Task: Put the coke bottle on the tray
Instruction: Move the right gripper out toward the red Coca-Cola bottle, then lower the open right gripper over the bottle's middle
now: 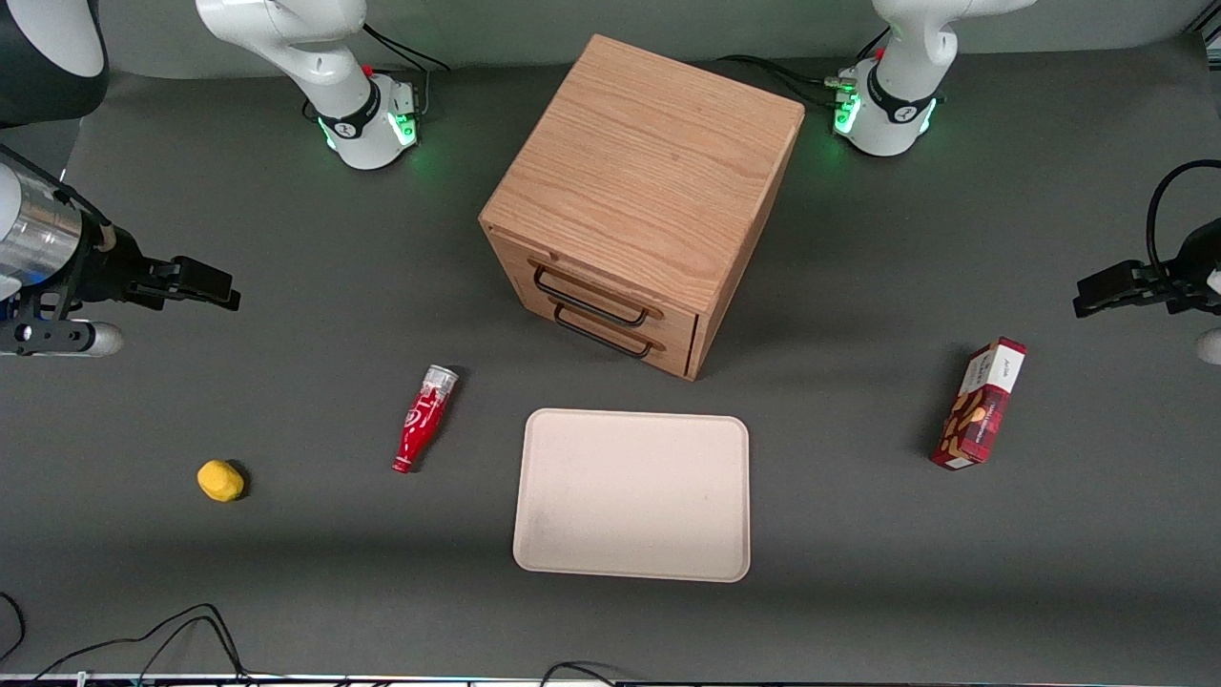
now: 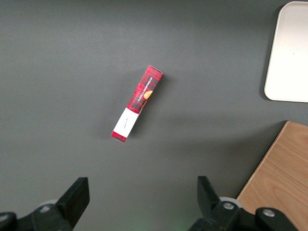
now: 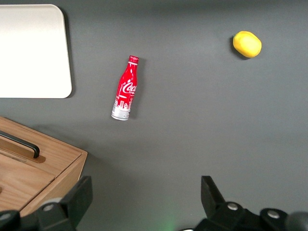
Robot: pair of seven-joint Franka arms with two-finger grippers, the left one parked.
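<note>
The red coke bottle needs to go on the tray (image 1: 632, 494). My right gripper should grab it next by its lower labeled body (image 1: 424, 418).
The coke bottle (image 1: 424, 419) lies on its side on the dark table, its narrow red neck pointing toward the front camera and its silver-grey end away. It lies beside the cream-beige tray (image 1: 632, 494), apart from it, on the working arm's side. The right wrist view shows the bottle (image 3: 125, 88) and a corner of the tray (image 3: 33, 53). My right gripper (image 1: 205, 284) hangs high over the working arm's end of the table, well away from the bottle. It is open and empty, with nothing between its fingers (image 3: 77, 198).
A wooden two-drawer cabinet (image 1: 639, 196) stands farther from the front camera than the tray. A yellow lemon (image 1: 220, 480) lies toward the working arm's end. A red snack box (image 1: 980, 404) lies toward the parked arm's end.
</note>
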